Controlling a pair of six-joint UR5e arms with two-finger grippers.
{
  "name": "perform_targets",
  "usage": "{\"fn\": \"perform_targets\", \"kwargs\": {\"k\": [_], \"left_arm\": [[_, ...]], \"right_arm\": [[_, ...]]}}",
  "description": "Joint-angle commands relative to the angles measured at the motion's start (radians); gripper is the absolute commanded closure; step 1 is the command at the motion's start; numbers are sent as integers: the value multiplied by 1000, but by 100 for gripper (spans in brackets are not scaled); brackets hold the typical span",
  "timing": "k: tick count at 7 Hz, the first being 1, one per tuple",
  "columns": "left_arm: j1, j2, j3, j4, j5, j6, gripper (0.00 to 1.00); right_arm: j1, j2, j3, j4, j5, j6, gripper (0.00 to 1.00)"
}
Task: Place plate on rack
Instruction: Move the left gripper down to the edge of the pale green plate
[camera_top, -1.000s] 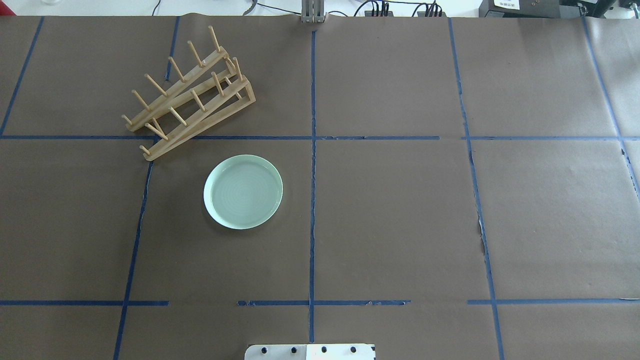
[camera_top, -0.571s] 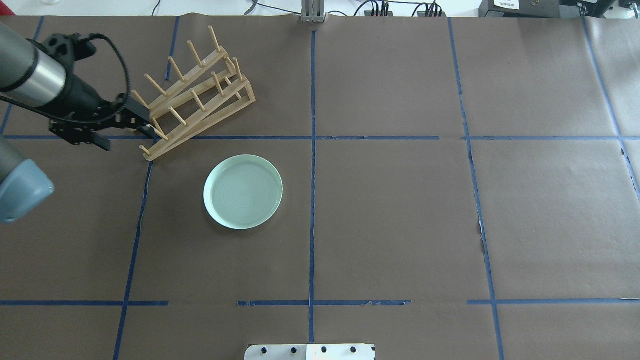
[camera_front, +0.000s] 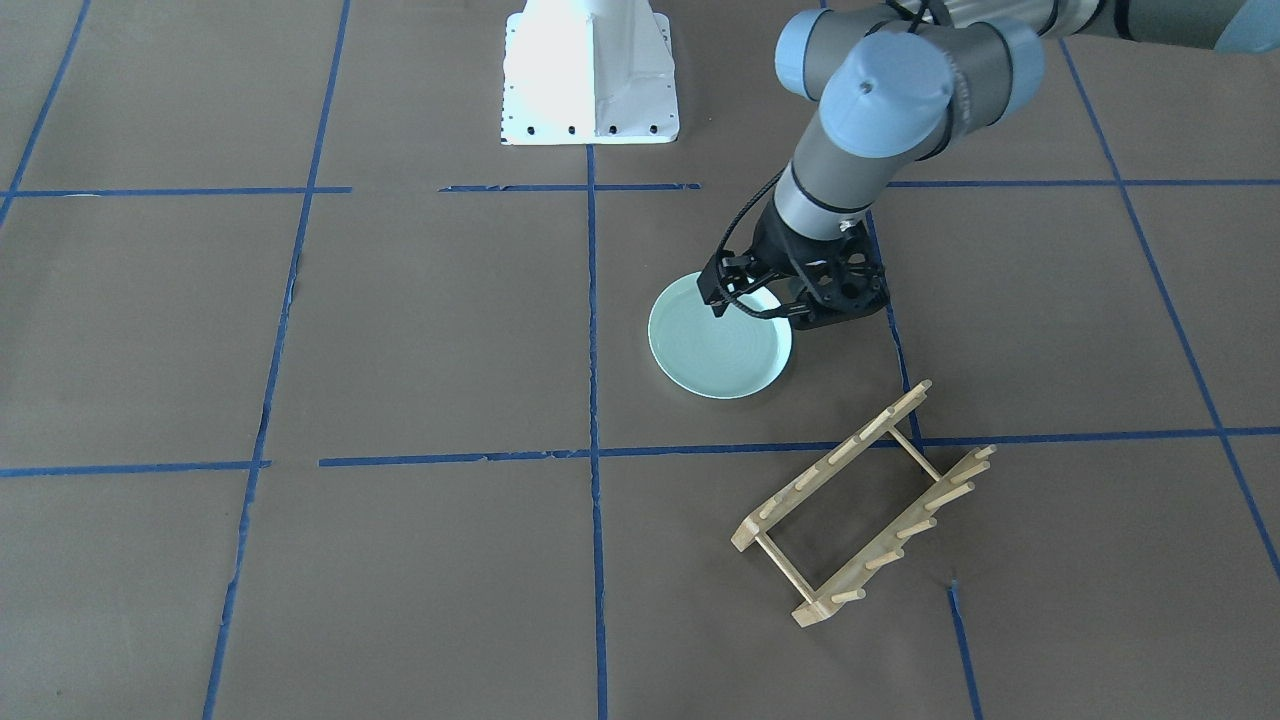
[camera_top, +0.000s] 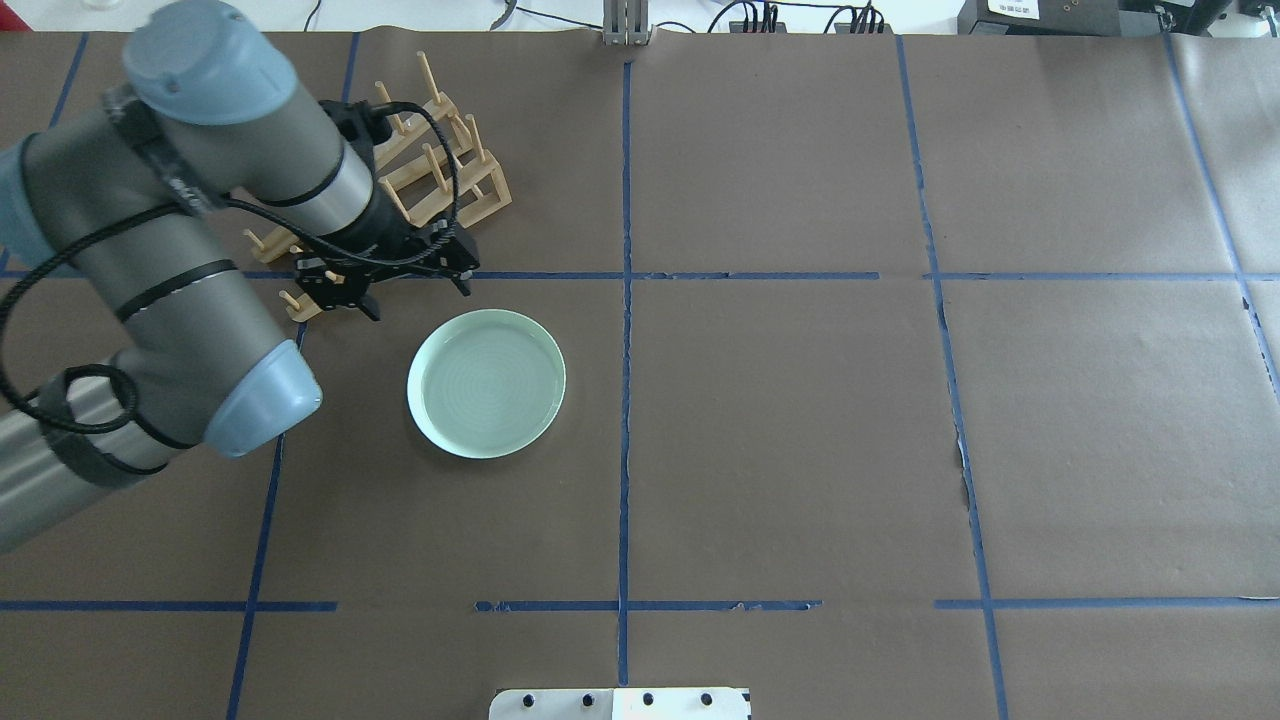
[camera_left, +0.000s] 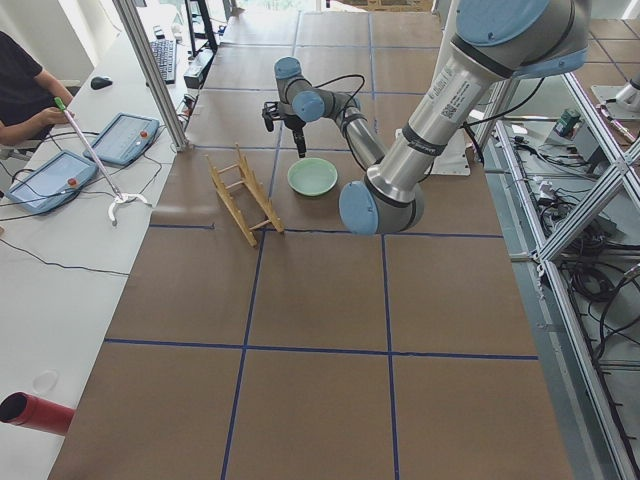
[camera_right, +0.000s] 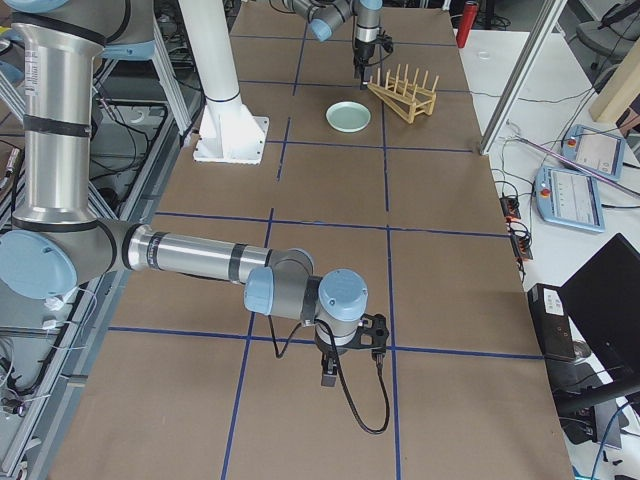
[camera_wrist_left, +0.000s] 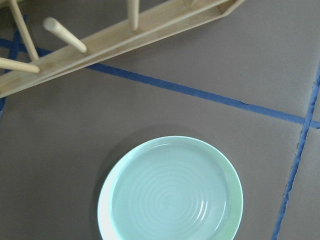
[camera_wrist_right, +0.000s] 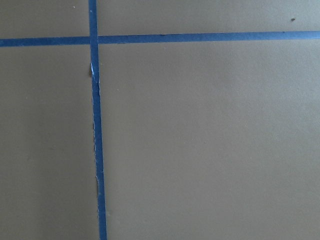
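Next, my left gripper pinches the plate by its thin raised rim, since the plate's broad side spreads wider than the span of my fingers.
The pale mint-green plate lies flat on the brown table and also shows in the front view and the left wrist view. The light-wood rack stands just beyond it, empty, and is seen whole in the front view and partly in the left wrist view. My left gripper is open and empty; it hovers between the rack and the plate's far rim, its fingers pointing down. My right gripper shows only in the right side view, far from both things; it is empty, but I cannot tell whether it is open or closed.
Blue tape lines grid the brown paper. The white robot base stands at the table's near edge. My left arm's elbow hangs over the table left of the plate. The right wrist view shows only paper and tape.
My left arm has come in from the left and swept right, from beside the rack's near end to above the gap between rack and plate. Plate and rack have not moved.
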Motion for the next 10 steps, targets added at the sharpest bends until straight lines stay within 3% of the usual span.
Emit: {"fn": "perform_targets", "kwargs": {"k": [1, 3, 4, 6, 7, 8, 9, 10], "left_arm": [[66, -92, 198, -43, 62, -28, 0], [98, -103, 255, -101, 120, -80, 8], [98, -105, 256, -103, 120, -85, 18], [98, -105, 259, -118, 120, -85, 61], [97, -103, 259, -120, 120, -85, 67], [98, -99, 261, -120, 120, -87, 79], [98, -97, 259, -118, 120, -90, 100], [95, -96, 259, -117, 117, -99, 100]], "right_arm": [[0, 0, 0, 0, 0, 0, 0], [0, 0, 0, 0, 0, 0, 0], [0, 0, 0, 0, 0, 0, 0], [0, 0, 0, 0, 0, 0, 0], [0, 0, 0, 0, 0, 0, 0], [0, 0, 0, 0, 0, 0, 0], [0, 0, 0, 0, 0, 0, 0], [0, 0, 0, 0, 0, 0, 0]]}}
